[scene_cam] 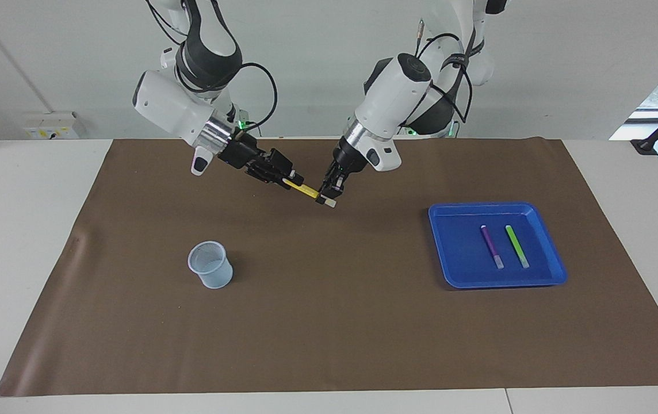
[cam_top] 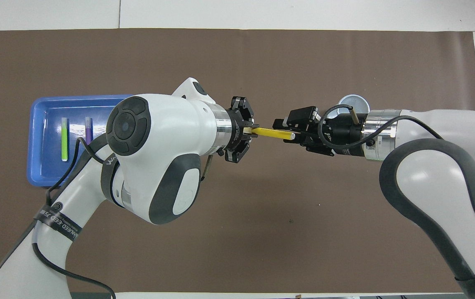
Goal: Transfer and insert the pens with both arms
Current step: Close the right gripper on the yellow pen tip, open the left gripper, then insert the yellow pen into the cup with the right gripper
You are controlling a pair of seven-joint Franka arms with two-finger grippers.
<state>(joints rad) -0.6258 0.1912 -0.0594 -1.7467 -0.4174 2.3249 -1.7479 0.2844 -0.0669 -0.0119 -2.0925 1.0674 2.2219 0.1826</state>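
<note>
I will grip the yellow pen with my right gripper by its free yellow end point(cam_top: 287, 135), since my left gripper's fingers cover the pale cap end.
My left gripper point(scene_cam: 328, 195) point(cam_top: 250, 131) is shut on the yellow pen point(scene_cam: 306, 190) point(cam_top: 273, 133) near its pale cap end and holds it slantwise above the brown mat. At the pen's free yellow end, my right gripper point(scene_cam: 291, 177) point(cam_top: 285, 132) is open, with a jaw on either side of that end. The purple pen point(scene_cam: 491, 245) point(cam_top: 89, 129) and the light green pen point(scene_cam: 517, 246) point(cam_top: 64, 139) lie side by side in the blue tray point(scene_cam: 455, 270) point(cam_top: 38, 174).
A pale translucent cup point(scene_cam: 210, 265) point(cam_top: 353, 101) stands upright on the mat toward the right arm's end, farther from the robots than the held pen. The tray sits toward the left arm's end. A brown mat point(scene_cam: 329, 322) covers most of the table.
</note>
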